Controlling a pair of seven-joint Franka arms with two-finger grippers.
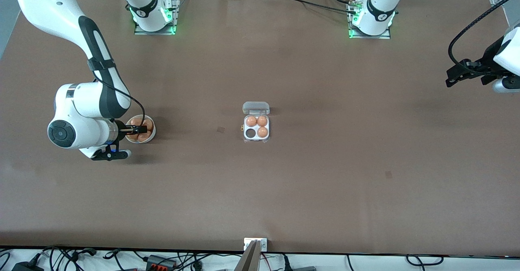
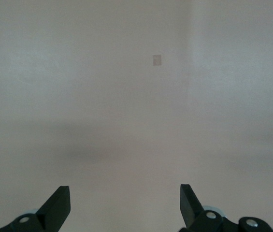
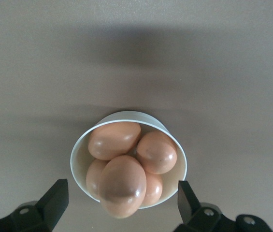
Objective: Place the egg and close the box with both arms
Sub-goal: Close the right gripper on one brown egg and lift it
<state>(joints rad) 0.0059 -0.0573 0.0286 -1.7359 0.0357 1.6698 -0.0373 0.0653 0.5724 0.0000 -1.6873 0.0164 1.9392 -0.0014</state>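
Observation:
Next, my right gripper grabs the topmost egg by its rounded sides to fill the box's empty cell.
The box point(image 1: 256, 128) sits mid-table, a white four-cell tray with its clear lid point(image 1: 256, 107) open and standing up at the edge farther from the front camera. Three cells hold orange-brown eggs point(image 1: 262, 131); one cell point(image 1: 250, 133) is empty. A round white bowl point(image 1: 153, 135) toward the right arm's end holds several eggs point(image 3: 122, 186). My right gripper point(image 1: 140, 130) is open over the bowl, its fingers point(image 3: 54, 200) on either side of the rim point(image 3: 78, 154), holding nothing. My left gripper point(image 1: 451, 79) waits open over bare table at the left arm's end and also shows in the left wrist view point(image 2: 125, 193).
Small dark marks lie on the brown table point(image 1: 221, 129) point(image 1: 388, 174); one shows in the left wrist view point(image 2: 157, 60). A metal bracket point(image 1: 255, 244) sits at the table's edge nearest the front camera, with cables along that edge.

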